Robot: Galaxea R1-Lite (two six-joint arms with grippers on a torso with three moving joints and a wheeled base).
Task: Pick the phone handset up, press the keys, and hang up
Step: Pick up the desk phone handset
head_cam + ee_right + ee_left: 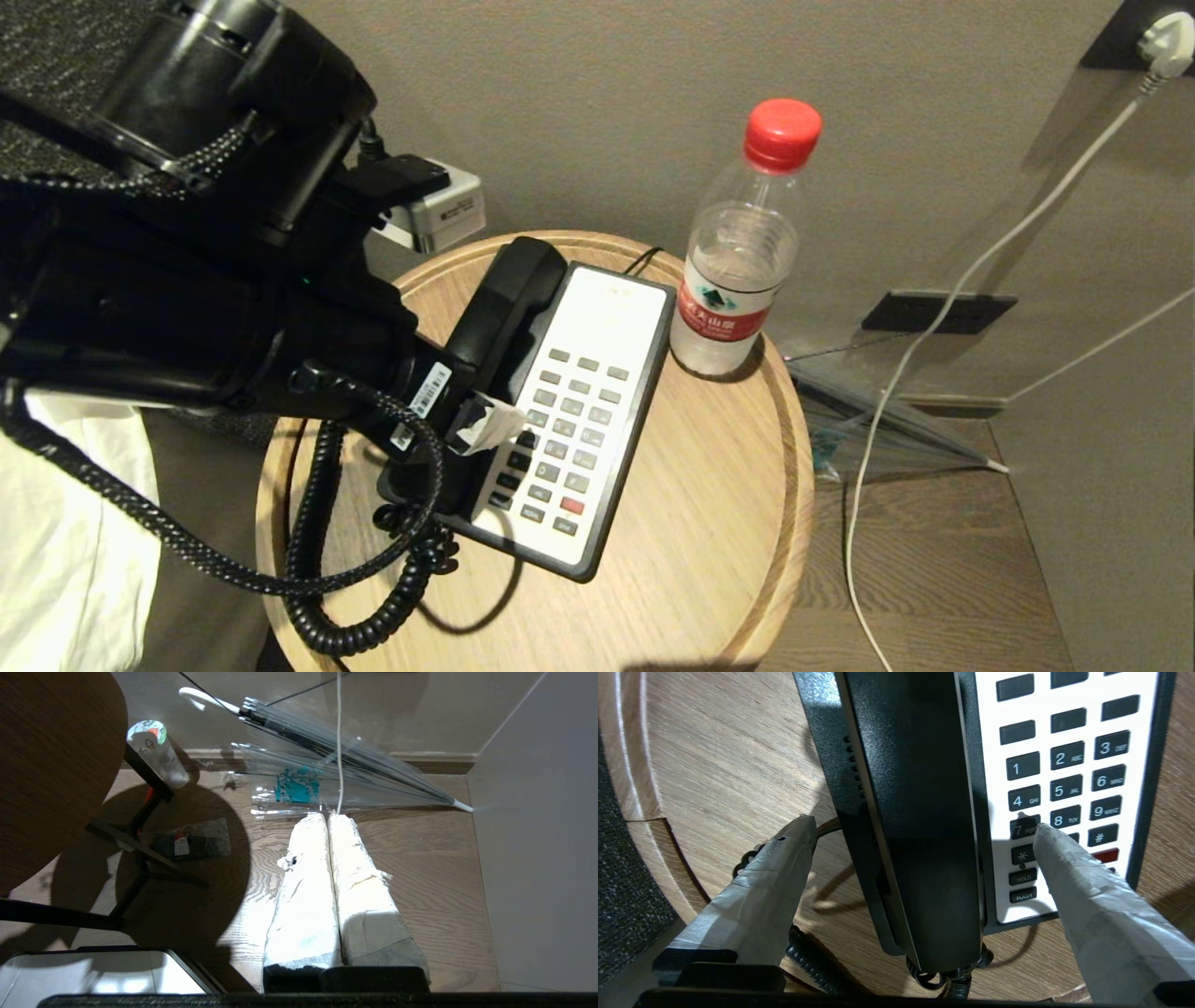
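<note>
The keys need to stay free to press, so the robot's left gripper should next grab the black phone handset (920,788) by its handle near the cord end (936,862).
The black phone handset (509,299) lies in its cradle along the left side of the phone base (611,308) on a round wooden table. In the left wrist view my left gripper (921,825) is open and straddles the handset (920,788) near its cord end. One taped finger (784,858) hangs over the table beside the base. The other finger (1069,868) hangs over the keys (1064,788) by the 7 key. From the head view, the left gripper (467,425) reaches in from the left over the keys (569,429). My right gripper (328,816) is shut and parked over the floor.
A water bottle (738,280) with a red cap stands just right of the phone. The coiled cord (317,560) loops over the table's (709,504) front left. A white cable (934,336) hangs by the wall. A clear umbrella (327,746) lies on the floor.
</note>
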